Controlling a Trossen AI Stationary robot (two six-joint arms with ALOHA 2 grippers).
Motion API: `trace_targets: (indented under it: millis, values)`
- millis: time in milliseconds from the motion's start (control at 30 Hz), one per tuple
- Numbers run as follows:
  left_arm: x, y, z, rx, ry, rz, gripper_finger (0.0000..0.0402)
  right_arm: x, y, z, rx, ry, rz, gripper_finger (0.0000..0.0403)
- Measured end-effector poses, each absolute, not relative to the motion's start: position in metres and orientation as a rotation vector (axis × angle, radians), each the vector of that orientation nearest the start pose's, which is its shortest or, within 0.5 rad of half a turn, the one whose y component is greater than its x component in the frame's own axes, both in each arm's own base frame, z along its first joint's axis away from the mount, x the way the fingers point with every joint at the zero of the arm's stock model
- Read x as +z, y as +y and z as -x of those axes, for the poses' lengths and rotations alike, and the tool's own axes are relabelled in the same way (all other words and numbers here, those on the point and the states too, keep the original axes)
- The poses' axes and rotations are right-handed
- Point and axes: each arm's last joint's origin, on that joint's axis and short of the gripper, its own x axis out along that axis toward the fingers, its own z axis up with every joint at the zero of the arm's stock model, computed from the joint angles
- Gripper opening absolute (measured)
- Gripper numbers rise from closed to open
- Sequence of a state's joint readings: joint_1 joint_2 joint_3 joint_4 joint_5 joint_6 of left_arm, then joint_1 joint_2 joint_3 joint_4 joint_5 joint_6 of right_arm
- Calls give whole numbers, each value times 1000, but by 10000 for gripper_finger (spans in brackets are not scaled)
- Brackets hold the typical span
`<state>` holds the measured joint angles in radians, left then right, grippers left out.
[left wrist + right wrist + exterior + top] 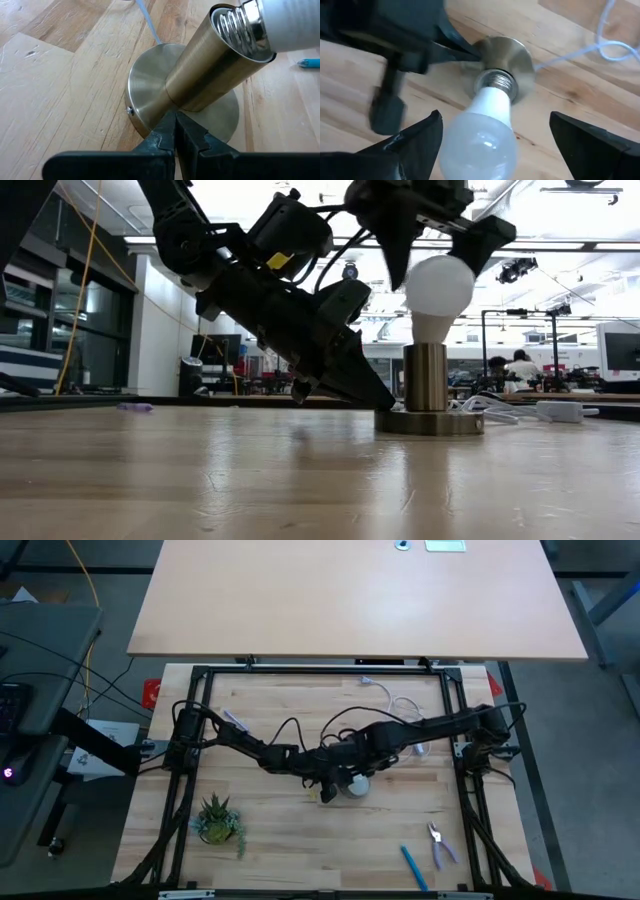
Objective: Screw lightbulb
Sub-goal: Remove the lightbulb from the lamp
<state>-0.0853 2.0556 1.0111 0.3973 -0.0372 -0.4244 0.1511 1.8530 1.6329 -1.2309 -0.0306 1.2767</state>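
Observation:
The right gripper should grab the lightbulb by its round head (478, 149), so that it can take the lightbulb out of the metal socket (506, 57).
A brushed-metal socket (427, 380) stands upright on its round base plate (147, 85) in the middle of the wooden table. The white lightbulb (438, 285) stands in the socket's top. Part of the bulb's silvery screw thread (240, 25) shows above the rim. My right gripper (495, 130) hangs over the bulb, pointing down, open. Its fingers stand on either side of the bulb's round head (475, 145). My left gripper (175, 125) is shut, low at the foot of the socket on its left side. My left gripper's shut fingertips (172, 120) rest on the base plate's top (150, 107), right where the upright tube meets it. The fingers slant down from the table's left. The socket stands upright with its plate flat on the table.
The socket's white cord (405, 705) trails toward the far right. A small potted plant (217, 820) stands near left. Pliers (440, 845) and a blue pen (413, 867) lie near right. A black frame (190, 740) borders the table.

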Motion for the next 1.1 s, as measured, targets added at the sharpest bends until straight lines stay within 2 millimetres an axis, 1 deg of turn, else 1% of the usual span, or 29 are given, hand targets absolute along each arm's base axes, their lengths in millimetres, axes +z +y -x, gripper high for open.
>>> trace_targets:
  millis: [133, 367, 467, 567, 667, 800, 1033, 1100]
  values:
    - [97, -33, -394, 91, 645, 370, 0, 266, 61, -348, -795, 1352, -912, 350]
    - [97, -33, -394, 88, 645, 343, 0, 265, 68, -348, -792, 1349, -933, 349]
    - [97, -32, -394, 88, 644, 335, 0, 255, 71, -348, -793, 1369, -929, 349]
    - [97, -32, -394, 88, 644, 335, 0, 240, 72, -347, -803, 1372, -977, 349]
    - [97, -32, -394, 88, 644, 335, 0, 231, 72, -345, -823, 1380, -981, 346]
    - [97, -33, -394, 89, 643, 334, 0, 235, 73, -347, -815, 1355, -970, 320]
    - [99, -33, -394, 81, 643, 337, 0, 243, 73, -349, -801, 1328, -925, 250]
    - [101, -33, -393, 77, 640, 338, 0, 244, 72, -349, -790, 1337, -903, 241]
